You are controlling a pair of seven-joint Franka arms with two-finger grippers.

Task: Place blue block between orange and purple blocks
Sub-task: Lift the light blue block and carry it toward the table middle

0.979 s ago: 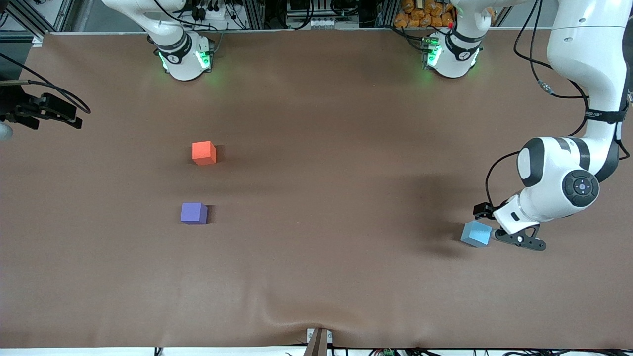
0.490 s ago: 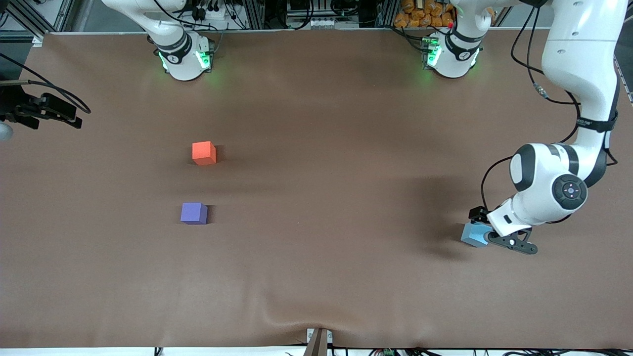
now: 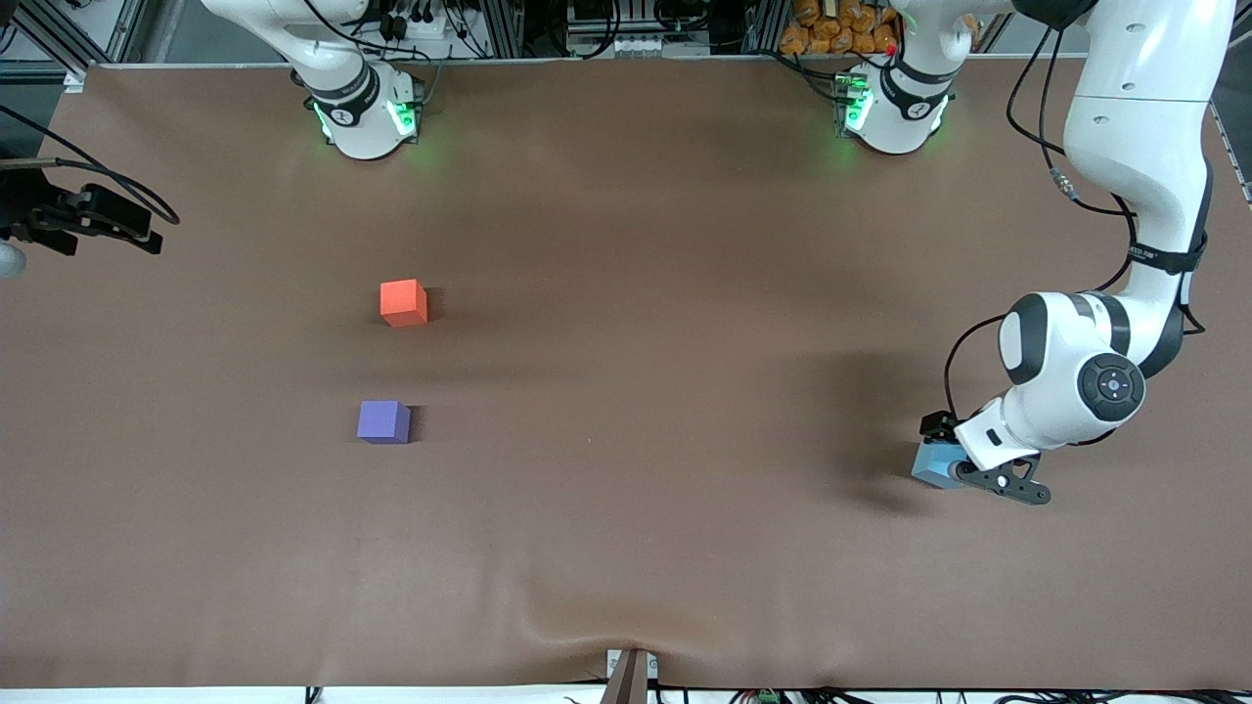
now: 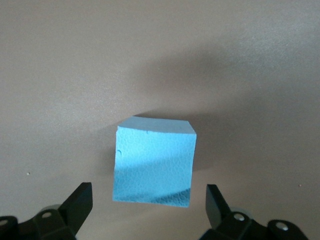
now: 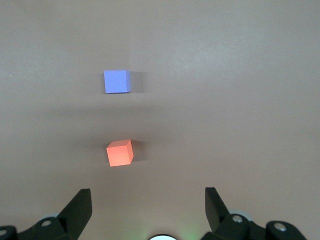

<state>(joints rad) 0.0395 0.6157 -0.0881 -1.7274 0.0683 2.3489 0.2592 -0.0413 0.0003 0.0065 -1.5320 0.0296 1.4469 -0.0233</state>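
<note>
I will next use my left gripper to take hold of the blue block (image 3: 936,465) by its opposite sides, so that I can place it between the orange and purple blocks.
The blue block (image 3: 936,465) lies on the brown table toward the left arm's end. My left gripper (image 3: 957,462) is low over it and open. In the left wrist view the block (image 4: 154,162) sits between the two fingertips (image 4: 82,192), with a gap on each side, and the gripper (image 4: 148,191) touches nothing. The orange block (image 3: 403,302) and the purple block (image 3: 383,421) lie toward the right arm's end, the purple one nearer the front camera, with a gap between them. My right gripper (image 5: 147,192) is open and empty, high above the orange block (image 5: 120,152) and the purple block (image 5: 117,81).
A black device (image 3: 83,220) on cables juts in over the table edge at the right arm's end. The brown table cover (image 3: 626,548) has a wrinkle near its front edge. The two arm bases (image 3: 364,108) stand along the back edge.
My left gripper has moved lower over the blue block. The blocks have not moved.
</note>
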